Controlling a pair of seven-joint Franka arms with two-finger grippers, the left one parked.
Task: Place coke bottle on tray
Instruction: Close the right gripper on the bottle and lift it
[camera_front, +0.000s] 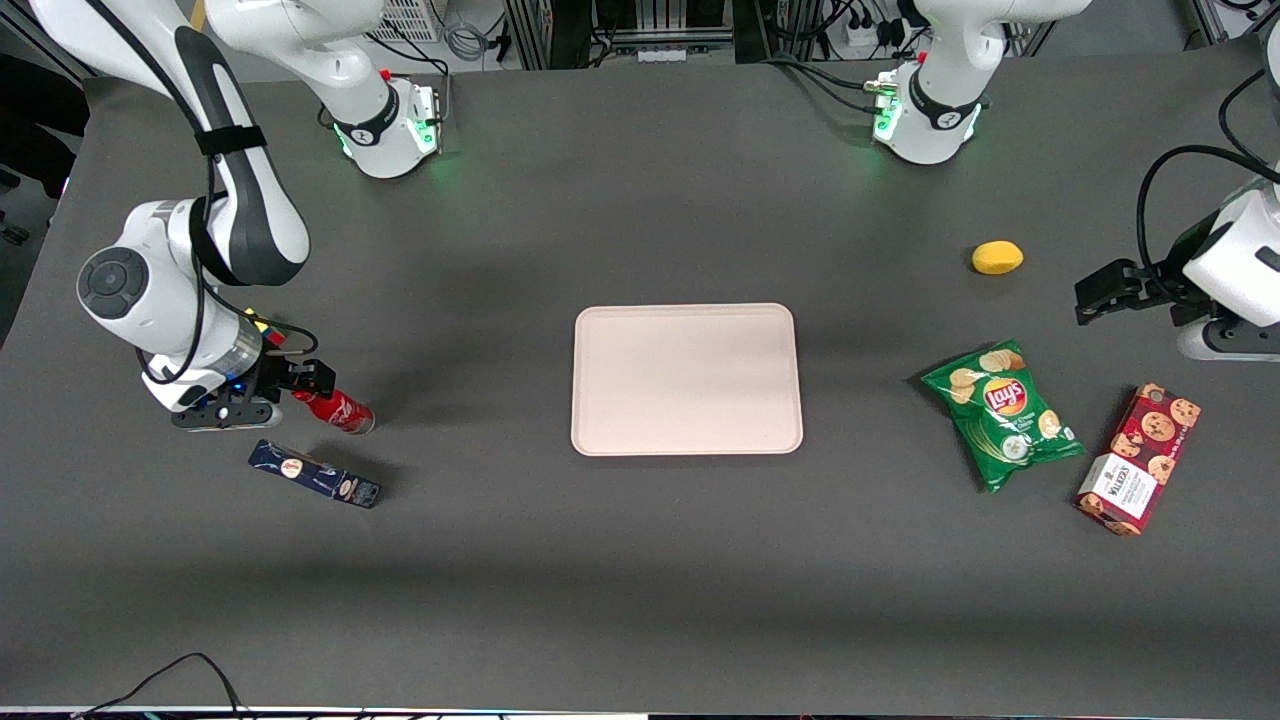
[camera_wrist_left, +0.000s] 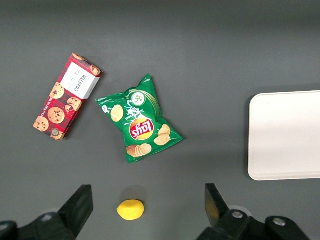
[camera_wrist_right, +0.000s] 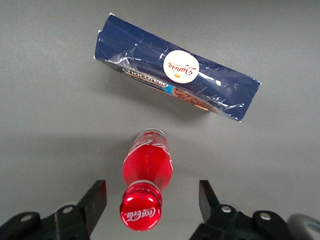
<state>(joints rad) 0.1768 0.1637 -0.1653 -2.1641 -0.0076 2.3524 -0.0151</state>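
Note:
My gripper next grips the coke bottle (camera_front: 337, 410) by its end with the cap to set it on the pale tray (camera_front: 687, 380).
The coke bottle (camera_front: 337, 410) is small and red with a red cap, and stands on the grey table toward the working arm's end. In the right wrist view its cap (camera_wrist_right: 141, 212) faces the camera. My gripper (camera_front: 308, 386) is open just above it, with one finger on each side of the cap (camera_wrist_right: 152, 194) and neither touching it. The pale pinkish-beige tray (camera_front: 687, 380) lies empty at the table's middle, well away from the bottle, and shows in the left wrist view too (camera_wrist_left: 285, 135).
A dark blue oblong box (camera_front: 315, 474) lies close to the bottle, nearer the front camera (camera_wrist_right: 177, 90). Toward the parked arm's end lie a green chips bag (camera_front: 1003, 412), a red cookie box (camera_front: 1140, 458) and a yellow lemon (camera_front: 997, 257).

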